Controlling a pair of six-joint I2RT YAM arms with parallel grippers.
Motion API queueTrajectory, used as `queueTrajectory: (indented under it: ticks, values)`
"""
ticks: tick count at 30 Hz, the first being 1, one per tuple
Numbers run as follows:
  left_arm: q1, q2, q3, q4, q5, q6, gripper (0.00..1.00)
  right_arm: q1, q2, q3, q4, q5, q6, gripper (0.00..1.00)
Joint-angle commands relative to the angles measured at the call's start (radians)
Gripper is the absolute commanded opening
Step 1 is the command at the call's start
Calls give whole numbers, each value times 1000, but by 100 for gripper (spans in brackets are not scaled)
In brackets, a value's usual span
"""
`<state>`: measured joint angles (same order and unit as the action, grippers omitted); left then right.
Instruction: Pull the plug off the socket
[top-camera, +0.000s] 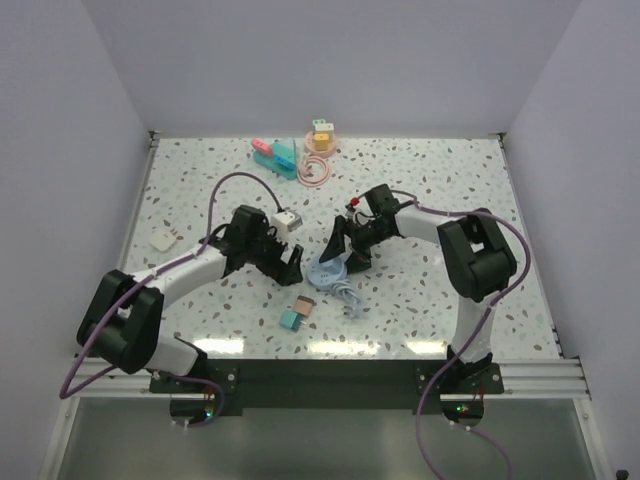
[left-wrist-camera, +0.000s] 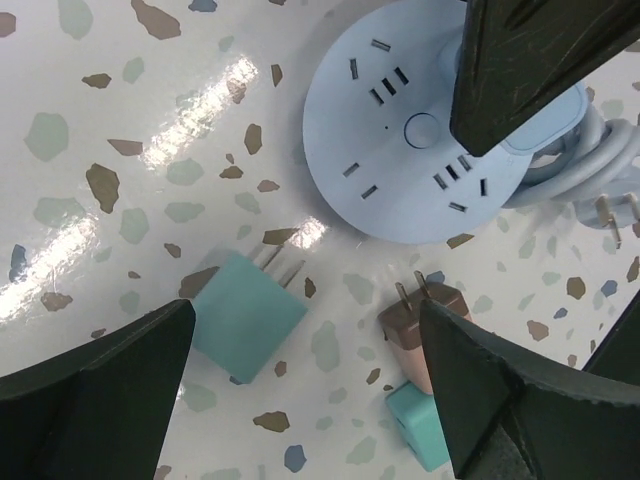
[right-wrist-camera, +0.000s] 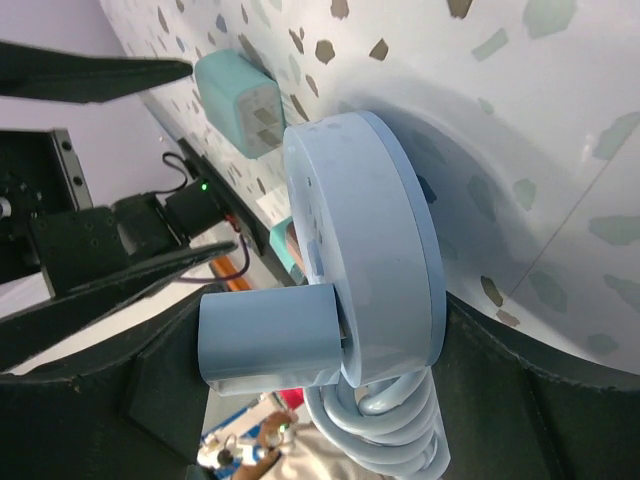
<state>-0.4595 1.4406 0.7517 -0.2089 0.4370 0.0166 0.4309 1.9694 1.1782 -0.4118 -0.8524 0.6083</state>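
I need to pull the plug (top-camera: 338, 266) (left-wrist-camera: 540, 114) off next, so I should grab it with my left gripper by the opposite sides of its body. That leaves the socket's rim free for my right gripper.
A round light-blue socket (top-camera: 326, 270) lies mid-table with its coiled cord (top-camera: 347, 296). In the right wrist view the socket (right-wrist-camera: 370, 230) stands on edge with a light-blue plug (right-wrist-camera: 268, 340) stuck in its face, a thin gap at the prongs. My right gripper (right-wrist-camera: 325, 320) is closed over both. One finger (right-wrist-camera: 110, 420) lies against the plug's end, the other (right-wrist-camera: 540, 400) behind the socket's underside. My left gripper (left-wrist-camera: 305, 400) is open and empty, hovering just left of the socket (left-wrist-camera: 395, 165). From there the right finger (left-wrist-camera: 530, 70) covers most of the plug (left-wrist-camera: 548, 128).
Loose plugs lie under the left gripper: a teal one (left-wrist-camera: 245, 312), a brown-pink one (left-wrist-camera: 428, 335) and another teal one (left-wrist-camera: 420, 425). A white adapter (top-camera: 287, 221), a white plug (top-camera: 165, 238), teal and pink blocks (top-camera: 275, 155) and a pink cable coil (top-camera: 315, 170) lie farther off.
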Motion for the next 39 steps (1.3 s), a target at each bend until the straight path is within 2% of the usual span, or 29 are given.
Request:
queueTrajectory:
  ticks: [1,5,7,8,10,12,14,15,18,19,20,23,30,35,39]
  values:
    - [-1,-72,26,0,-12,-99,100,-4,-20,-52,27,311,83,3]
    - [-24,-138,25,57,35,-280,100,2,-76,-153,146,375,218,9]
    - [-57,-143,23,114,23,-319,100,11,-104,-204,207,391,295,16]
    - [-91,-138,26,123,13,-340,100,15,-109,-213,221,398,312,28]
    - [-114,-123,21,160,-6,-365,100,26,-118,-226,244,404,340,39]
    - [-143,-97,17,205,-3,-397,100,29,-127,-241,255,404,363,54]
    - [-178,-74,14,244,-23,-409,100,29,-129,-259,278,398,380,62]
    - [-186,-69,15,258,-32,-412,100,29,-129,-265,287,388,395,72]
    - [-196,-59,11,282,-76,-429,100,29,-132,-293,324,377,416,87]
    - [-197,-57,11,282,-110,-431,100,31,-133,-307,341,368,430,96]
    - [-196,-57,12,278,-130,-432,100,29,-136,-313,347,368,436,99]
    - [-196,-54,17,256,-202,-426,100,29,-145,-328,364,365,453,99]
    - [-215,-2,72,266,-239,-429,100,29,-190,-353,393,380,507,99]
    - [-269,63,158,214,-277,-441,100,-37,-339,-387,364,457,530,99]
    - [-298,106,228,141,-356,-460,100,-127,-406,-348,259,466,481,99]
